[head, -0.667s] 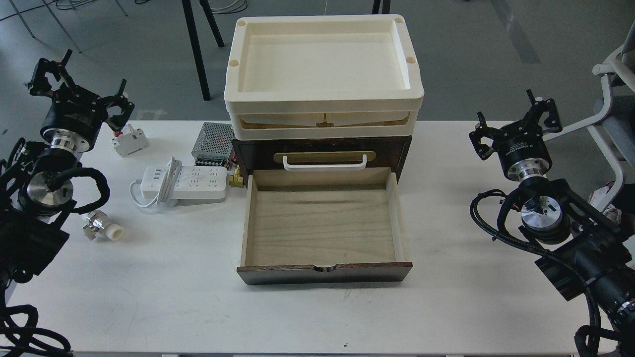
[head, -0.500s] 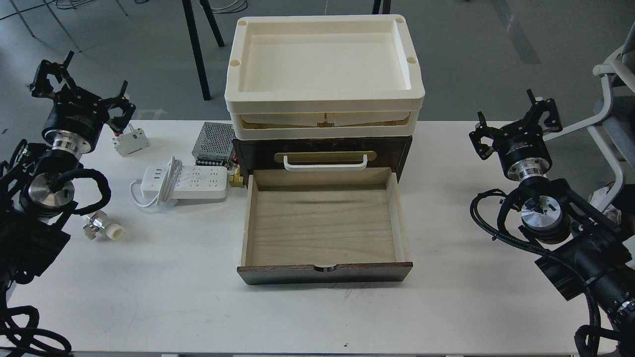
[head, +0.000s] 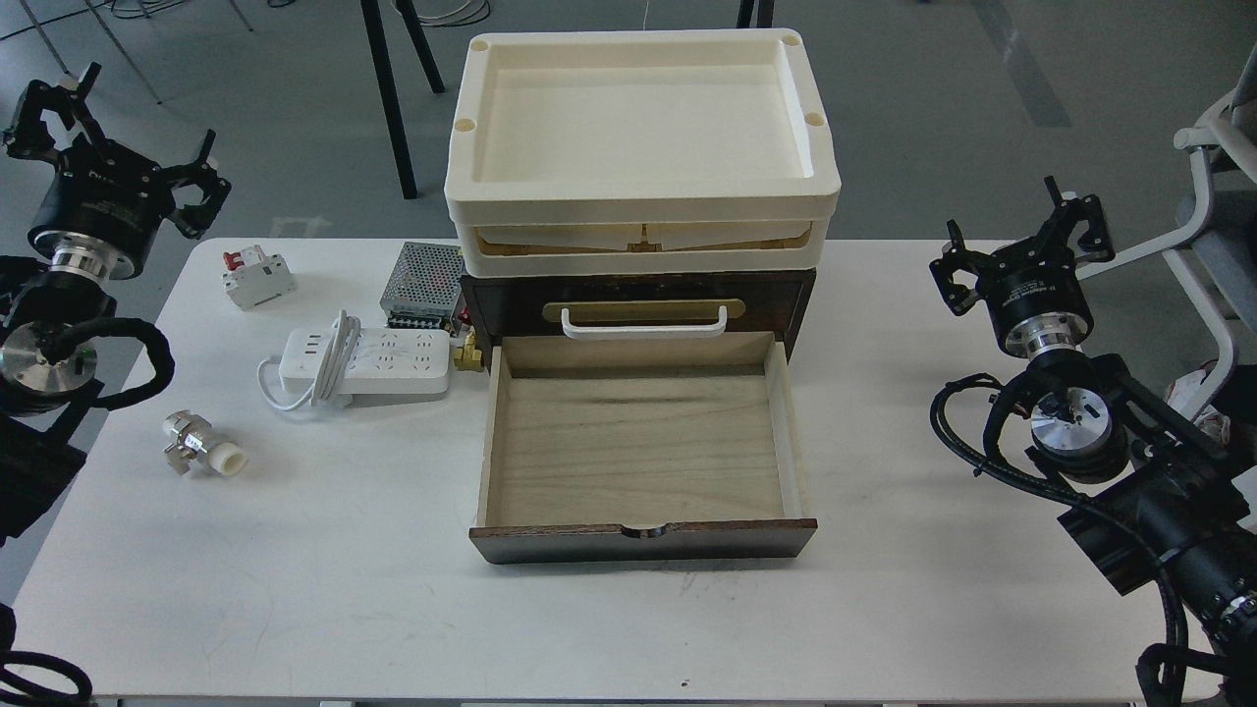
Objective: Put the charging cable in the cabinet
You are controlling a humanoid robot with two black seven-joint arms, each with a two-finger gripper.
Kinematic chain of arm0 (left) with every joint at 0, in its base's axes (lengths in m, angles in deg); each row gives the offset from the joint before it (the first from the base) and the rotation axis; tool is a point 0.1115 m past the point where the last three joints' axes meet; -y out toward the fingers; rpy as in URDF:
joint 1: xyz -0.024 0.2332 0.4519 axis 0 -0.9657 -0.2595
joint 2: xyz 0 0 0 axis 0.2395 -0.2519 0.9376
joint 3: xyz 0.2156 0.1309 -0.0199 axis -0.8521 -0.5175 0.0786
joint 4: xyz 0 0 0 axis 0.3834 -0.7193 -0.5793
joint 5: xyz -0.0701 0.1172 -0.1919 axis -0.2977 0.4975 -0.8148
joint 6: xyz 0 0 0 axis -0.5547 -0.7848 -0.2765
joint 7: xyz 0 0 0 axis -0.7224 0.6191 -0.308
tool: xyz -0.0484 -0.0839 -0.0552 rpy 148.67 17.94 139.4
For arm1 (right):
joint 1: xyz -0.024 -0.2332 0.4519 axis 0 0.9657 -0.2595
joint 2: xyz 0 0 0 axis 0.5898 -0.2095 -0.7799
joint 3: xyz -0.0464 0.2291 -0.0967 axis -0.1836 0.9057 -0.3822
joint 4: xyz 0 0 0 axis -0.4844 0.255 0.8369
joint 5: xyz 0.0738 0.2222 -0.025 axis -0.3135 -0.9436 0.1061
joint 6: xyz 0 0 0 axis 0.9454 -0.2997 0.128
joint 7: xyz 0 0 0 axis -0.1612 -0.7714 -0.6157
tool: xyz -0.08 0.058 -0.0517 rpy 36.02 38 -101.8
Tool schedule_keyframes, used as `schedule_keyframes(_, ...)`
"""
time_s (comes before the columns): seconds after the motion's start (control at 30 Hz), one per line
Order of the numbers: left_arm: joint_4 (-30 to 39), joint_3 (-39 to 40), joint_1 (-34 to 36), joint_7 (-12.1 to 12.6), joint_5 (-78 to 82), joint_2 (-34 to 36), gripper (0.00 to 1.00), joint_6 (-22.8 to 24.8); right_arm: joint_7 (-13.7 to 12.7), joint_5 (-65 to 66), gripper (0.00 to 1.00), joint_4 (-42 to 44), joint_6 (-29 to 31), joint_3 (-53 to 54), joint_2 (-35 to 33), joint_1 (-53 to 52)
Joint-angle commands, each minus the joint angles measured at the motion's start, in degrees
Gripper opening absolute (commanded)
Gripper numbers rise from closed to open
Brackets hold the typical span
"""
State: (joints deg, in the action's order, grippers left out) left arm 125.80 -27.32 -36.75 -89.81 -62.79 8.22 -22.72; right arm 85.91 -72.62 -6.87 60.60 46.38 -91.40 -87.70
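The left gripper should next take hold of the charging cable by its open coiled-cord end (head: 336,359), because the perforated metal box (head: 424,282) and a brass fitting crowd the cable's outlet end.
The charging cable (head: 365,364), a flat white power strip with its cord coiled around the left end, lies on the white table just left of the cabinet. The cabinet (head: 501,304) is a dark brown wooden box. Its light-wood drawer (head: 638,442) is pulled out toward me and is empty. My left gripper (head: 116,142) is open and empty, raised beyond the table's far left corner, well left of the cable. My right gripper (head: 1016,236) is open and empty at the table's right edge, far from the cabinet.
Cream trays (head: 471,187) are stacked on the cabinet. A white breaker with a red switch (head: 257,277) and a perforated metal box (head: 422,278) lie behind the cable. A small metal fitting (head: 201,447) lies front left. A grey chair (head: 1213,196) stands to the right.
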Motion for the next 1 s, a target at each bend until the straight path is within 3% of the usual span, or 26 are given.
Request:
schedule_keyframes(0.0, 7.75, -0.43, 0.68, -0.09, 12.69, 6.72, 1.00, 0.00, 0.01, 0.01, 1.00, -0.88, 0.18, -0.73, -0.31, 0.18)
schedule_keyframes(0.17, 16.90, -0.51, 0.69, -0.17, 35.08, 11.56, 1.00, 0.00, 0.01, 0.09, 1.00, -2.21, 0.00, -0.73, -0.31, 0.88)
schedule_keyframes(0.43, 24.73, -2.88, -0.19, -0.35, 63.57, 11.83, 1.00, 0.00, -0.17, 0.09, 1.00, -2.38, 0.09, -0.82, -0.40, 0.97)
schedule_keyframes(0.63, 24.56, -7.97, -0.46, -0.44, 88.10, 8.50, 1.00, -8.30, -0.34, 0.09, 1.00, -2.30, 0.18, -0.91, -0.40, 0.97)
schedule_keyframes(0.77, 23.42, -13.51, -0.28, -0.17, 99.01, 8.14, 0.99, -10.51, -0.26, 0.09, 1.00, -2.30, 0.18, -0.82, -0.40, 0.97)
schedule_keyframes(0.97, 14.30, -21.51, 0.33, 0.09, 106.06, 3.84, 0.97, -18.23, -0.26, 0.09, 1.00, -2.30, 0.18, -0.82, -0.40, 0.97)
